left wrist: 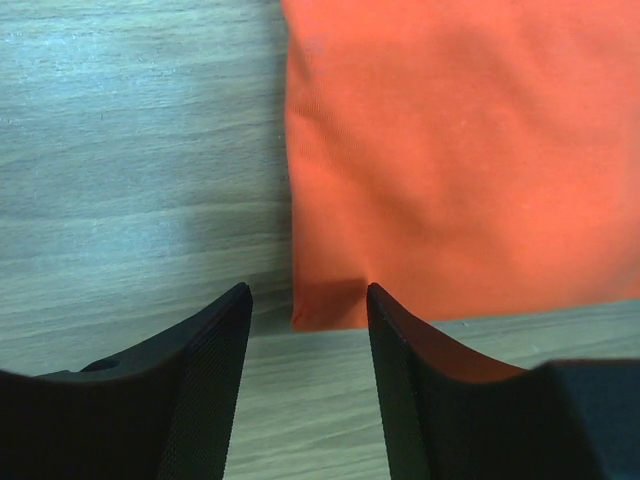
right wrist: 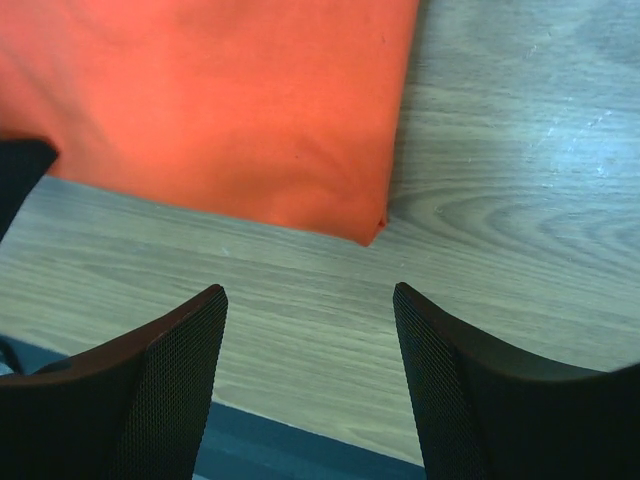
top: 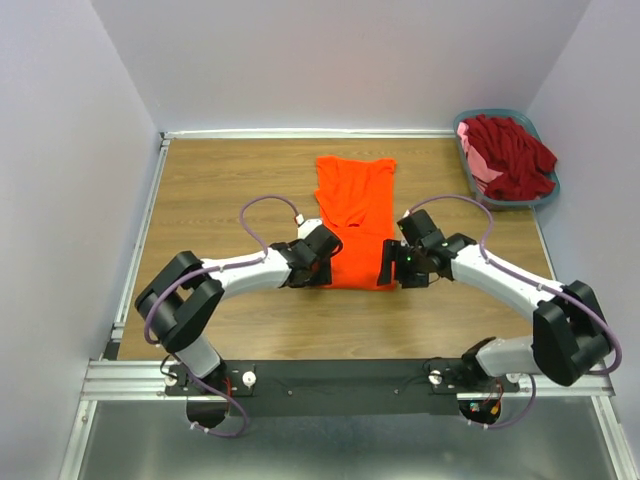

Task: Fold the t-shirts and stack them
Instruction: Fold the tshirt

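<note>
My right gripper grabs the orange t-shirt [top: 355, 215] by its near corner next, opposite the left gripper's, to fold the near edge of the t-shirt over evenly.
A bright orange t-shirt [top: 355, 215] lies flat in a long folded strip at the table's middle. My left gripper [top: 322, 262] stands open at its near left corner. In the left wrist view that corner [left wrist: 325, 305] sits in the gap between the left gripper's fingers [left wrist: 308, 288], nothing held. My right gripper [top: 393, 265] stands open at the near right corner. In the right wrist view the orange t-shirt [right wrist: 220, 100] ends a little ahead of the right gripper [right wrist: 307, 290], with bare wood between the fingers. A dark red t-shirt [top: 515, 155] and a pink t-shirt [top: 480, 168] are heaped in the basket.
The grey-blue plastic basket [top: 461, 140] stands at the table's far right corner. White walls close off the left, back and right. A metal rail [top: 330, 375] with both arm bases runs along the near edge.
</note>
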Robot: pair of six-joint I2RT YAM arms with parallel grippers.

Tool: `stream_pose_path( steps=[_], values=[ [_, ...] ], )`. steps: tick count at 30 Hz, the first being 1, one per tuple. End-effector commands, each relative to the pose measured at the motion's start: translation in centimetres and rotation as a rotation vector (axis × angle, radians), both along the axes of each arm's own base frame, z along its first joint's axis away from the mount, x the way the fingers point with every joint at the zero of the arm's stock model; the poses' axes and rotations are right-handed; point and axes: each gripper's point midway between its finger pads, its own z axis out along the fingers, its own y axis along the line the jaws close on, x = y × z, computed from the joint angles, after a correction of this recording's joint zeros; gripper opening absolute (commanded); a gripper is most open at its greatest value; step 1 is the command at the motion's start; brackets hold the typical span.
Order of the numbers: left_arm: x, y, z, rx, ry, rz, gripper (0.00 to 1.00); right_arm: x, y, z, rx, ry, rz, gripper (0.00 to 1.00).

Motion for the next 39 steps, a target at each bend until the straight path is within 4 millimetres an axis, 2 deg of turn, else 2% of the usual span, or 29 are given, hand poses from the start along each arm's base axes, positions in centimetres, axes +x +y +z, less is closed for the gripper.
stream_pose_path(
  steps=[1,5,8,13,14,17,18,21,23,24,28,39],
  values=[
    [1.1,0.1,-0.1,0.045,-0.030,0.029,0.57,0.7,-0.5,0.0,-0.078,-0.014,-0.057,0.76],
    [0.8,-0.1,-1.2,0.071,-0.011,0.013,0.55,1.2,-0.7,-0.2,-0.107,-0.023,-0.080,0.76],
    [0.3,-0.1,-2.4,0.105,0.013,0.000,0.50,1.5,-0.7,-0.5,-0.127,-0.024,-0.097,0.76],
    [-1.6,-0.1,-4.3,0.153,0.072,-0.029,0.34,1.7,-0.7,-1.5,-0.161,-0.004,-0.123,0.76],
    [-1.9,0.0,-4.6,0.159,0.081,-0.034,0.33,1.7,-0.8,-1.7,-0.167,0.000,-0.127,0.76],
    [-2.8,0.0,-5.0,0.162,0.100,-0.046,0.19,1.6,-1.0,-2.6,-0.192,0.019,-0.145,0.76],
    [-3.1,0.1,-5.2,0.165,0.106,-0.049,0.17,1.7,-0.9,-2.7,-0.195,0.020,-0.149,0.76],
    [-3.6,0.1,-5.3,0.162,0.111,-0.057,0.07,2.1,-0.5,-3.1,-0.190,0.019,-0.157,0.73],
    [-3.8,0.2,-5.4,0.164,0.113,-0.058,0.05,2.3,-0.2,-3.6,-0.194,0.028,-0.155,0.69],
    [-3.8,0.2,-5.4,0.164,0.112,-0.059,0.01,2.4,0.0,-3.6,-0.197,0.024,-0.154,0.67],
    [-4.1,0.3,-5.3,0.155,0.112,-0.063,0.00,2.5,0.2,-3.9,-0.207,0.023,-0.161,0.61],
    [-4.7,0.8,-5.6,0.152,0.120,-0.072,0.00,1.4,-1.7,-5.7,-0.281,0.052,-0.195,0.48]
  ],
)
